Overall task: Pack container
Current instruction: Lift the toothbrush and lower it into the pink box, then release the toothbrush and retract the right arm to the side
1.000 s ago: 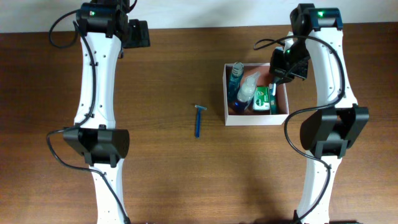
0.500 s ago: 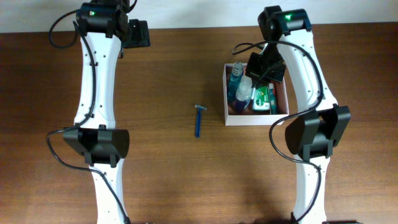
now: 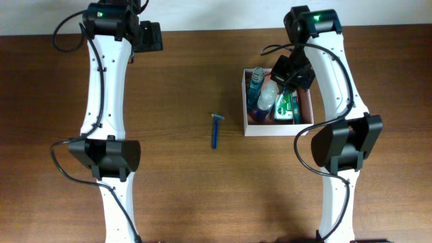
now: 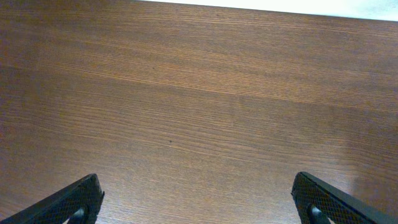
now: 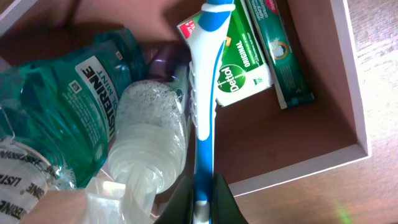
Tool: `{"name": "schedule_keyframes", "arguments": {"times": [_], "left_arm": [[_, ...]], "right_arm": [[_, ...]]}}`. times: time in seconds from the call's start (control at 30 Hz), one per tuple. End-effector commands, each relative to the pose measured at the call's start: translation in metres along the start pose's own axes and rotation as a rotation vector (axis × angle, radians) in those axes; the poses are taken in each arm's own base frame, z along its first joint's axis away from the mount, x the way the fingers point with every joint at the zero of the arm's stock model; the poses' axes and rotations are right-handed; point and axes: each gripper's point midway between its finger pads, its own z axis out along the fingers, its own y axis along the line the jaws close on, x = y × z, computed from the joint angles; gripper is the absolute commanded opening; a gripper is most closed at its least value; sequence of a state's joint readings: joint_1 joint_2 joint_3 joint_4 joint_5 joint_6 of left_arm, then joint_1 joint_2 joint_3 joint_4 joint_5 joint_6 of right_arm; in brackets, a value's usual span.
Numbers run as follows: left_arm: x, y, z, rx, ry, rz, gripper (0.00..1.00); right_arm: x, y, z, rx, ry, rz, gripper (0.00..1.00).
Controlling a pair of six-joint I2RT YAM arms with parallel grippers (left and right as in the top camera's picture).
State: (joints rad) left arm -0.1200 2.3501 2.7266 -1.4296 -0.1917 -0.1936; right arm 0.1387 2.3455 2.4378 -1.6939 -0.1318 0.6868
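The toothbrush hangs within the container's sides by the clear bottle and would land in the container, so my right gripper should open now.
The container is a square white-walled box with a reddish-brown floor, right of the table's middle. It holds a teal mouthwash bottle, a clear bottle, a green Dettol soap box and a green tube box. My right gripper is shut on a blue and white toothbrush and holds it over the container's contents. A blue razor lies on the table left of the container. My left gripper is open and empty over bare wood at the far left.
The brown wooden table carries everything. Both arm bases stand near the front, left and right. A clear pump top sits on the clear bottle.
My right gripper has swung left from the container's right side to over its far middle, then shifted slightly. The left arm and the razor have not moved.
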Motion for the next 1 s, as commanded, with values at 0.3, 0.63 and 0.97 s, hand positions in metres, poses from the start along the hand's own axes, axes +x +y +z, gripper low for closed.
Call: {"name": "schedule_keyframes", "arguments": {"times": [0.3, 0.63, 0.97], "left_arm": [[-0.001, 0.002, 0.0, -0.008, -0.003, 0.006, 0.99], [-0.001, 0.002, 0.0, -0.008, -0.003, 0.006, 0.99], [-0.001, 0.002, 0.0, -0.008, -0.003, 0.006, 0.99]], "right_arm": [[0.01, 0.006, -0.018, -0.05, -0.003, 0.043, 0.3], [-0.006, -0.014, -0.02, 0.015, -0.067, 0.061, 0.63], [-0.052, -0.093, -0.06, -0.018, -0.155, 0.266, 0.64]]}}
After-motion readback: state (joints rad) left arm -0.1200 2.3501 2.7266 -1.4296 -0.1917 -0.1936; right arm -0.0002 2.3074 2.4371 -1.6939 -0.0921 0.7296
